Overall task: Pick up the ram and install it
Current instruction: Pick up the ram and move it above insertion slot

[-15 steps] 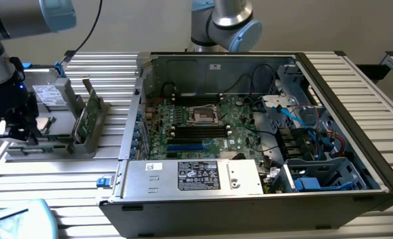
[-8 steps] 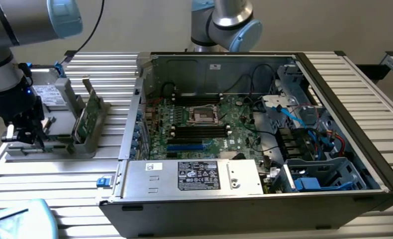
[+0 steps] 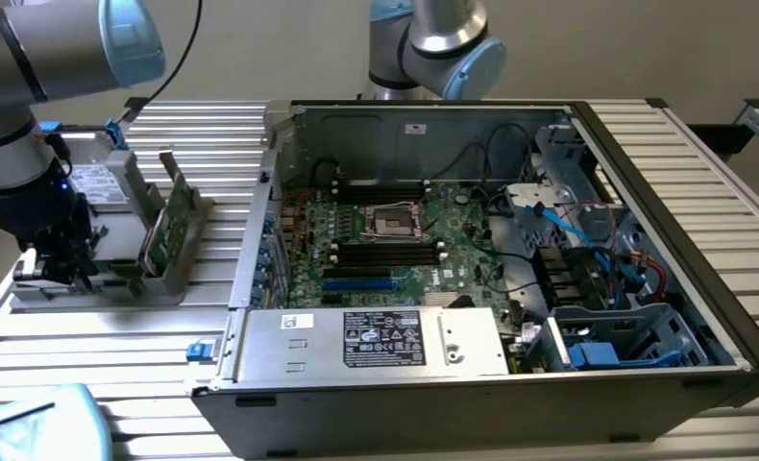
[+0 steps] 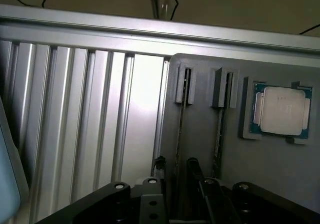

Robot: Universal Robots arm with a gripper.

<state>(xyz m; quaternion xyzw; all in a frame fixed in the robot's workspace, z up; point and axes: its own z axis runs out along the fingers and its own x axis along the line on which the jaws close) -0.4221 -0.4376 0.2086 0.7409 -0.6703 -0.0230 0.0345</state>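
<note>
Next, my gripper grips the ram by its exposed middle part [image 4: 176, 173], where both sides of the ram stand free. The grey holder post wraps the end of the ram [image 4: 179, 126].
In the wrist view the ram [image 4: 179, 126] shows edge-on as a thin dark strip standing in a slot of the grey holder [image 4: 200, 149]. My gripper [image 4: 176, 166] is open just above it, with one black fingertip [image 4: 160, 164] on each side of the strip and a gap between each tip and the board. In the exterior view the gripper [image 3: 53, 261] hangs over the near end of that holder [image 3: 161, 283], at the exterior view's left, outside the computer case.
A second thin board [image 4: 218, 134] stands in the neighbouring slot, and a processor chip [image 4: 280, 112] lies beside it. A wider green card [image 3: 165, 216] stands upright in the holder. The open computer case [image 3: 687, 202] holds the motherboard with black memory slots [image 3: 386, 252].
</note>
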